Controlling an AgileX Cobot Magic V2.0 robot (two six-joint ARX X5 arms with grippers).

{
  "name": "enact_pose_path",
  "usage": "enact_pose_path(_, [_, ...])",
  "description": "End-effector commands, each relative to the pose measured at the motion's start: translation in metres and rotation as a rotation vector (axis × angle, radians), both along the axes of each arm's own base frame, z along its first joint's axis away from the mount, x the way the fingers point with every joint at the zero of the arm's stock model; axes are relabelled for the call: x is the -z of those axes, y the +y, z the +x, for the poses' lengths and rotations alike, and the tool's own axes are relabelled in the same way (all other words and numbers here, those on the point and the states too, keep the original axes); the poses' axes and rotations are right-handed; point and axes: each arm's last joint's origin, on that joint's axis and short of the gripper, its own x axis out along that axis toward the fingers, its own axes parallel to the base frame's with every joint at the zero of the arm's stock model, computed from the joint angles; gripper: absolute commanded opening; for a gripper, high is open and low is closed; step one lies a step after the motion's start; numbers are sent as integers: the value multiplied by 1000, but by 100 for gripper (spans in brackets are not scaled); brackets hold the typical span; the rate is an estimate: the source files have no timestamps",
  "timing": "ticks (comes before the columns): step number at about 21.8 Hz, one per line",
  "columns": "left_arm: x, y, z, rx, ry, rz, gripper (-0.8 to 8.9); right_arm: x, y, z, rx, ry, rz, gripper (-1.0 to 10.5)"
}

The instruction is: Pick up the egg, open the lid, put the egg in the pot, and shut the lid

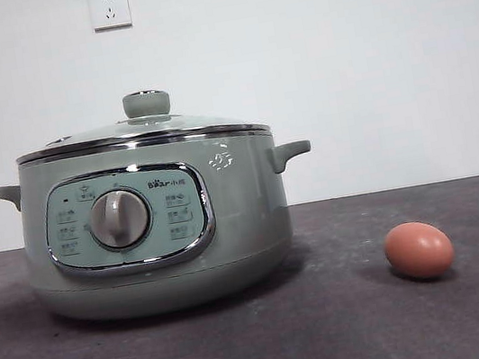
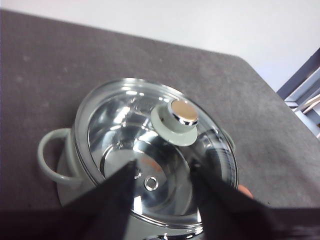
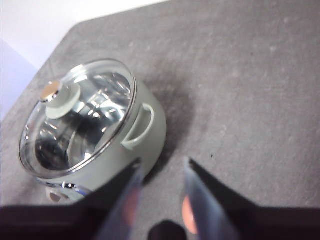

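My left gripper grabs the glass lid's round knob [image 1: 146, 103] next, to open the pot [image 1: 153, 239] for the egg.
The pale-green pot [image 1: 153, 239] stands left of the table's middle with the glass lid [image 1: 141, 131] shut on it, its round knob [image 1: 146, 103] on top. The reddish-brown egg [image 1: 419, 249] lies on the dark table to the pot's right, apart from it. My left gripper [image 2: 164, 170] hangs open high above the lid [image 2: 150, 150], with the knob [image 2: 175, 120] just beyond its jaws and a sliver of egg [image 2: 244, 190] past the pot's rim. My right gripper [image 3: 162, 167] is open, high over the table beside the pot [image 3: 145, 135]. Neither gripper holds anything.
A white wall with a socket [image 1: 109, 8] stands behind the dark grey table [image 1: 355, 334]. Only black arm tips show at the top corners of the front view. The table's edge [image 2: 280, 95] runs close beyond the pot in the left wrist view.
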Motion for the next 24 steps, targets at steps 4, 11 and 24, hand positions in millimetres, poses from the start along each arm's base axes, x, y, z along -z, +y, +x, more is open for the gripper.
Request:
enact_pose_path(4, [-2, 0, 1, 9, -23, 2, 359, 6, 8, 7, -35, 36, -27, 500])
enact_pose_path(11, [-7, 0, 1, 4, -33, -14, 359, 45, 60, 30, -25, 186, -297, 475])
enact_pose_path(24, [-7, 0, 1, 3, -31, -14, 359, 150, 112, 77, -125, 483, -516, 431])
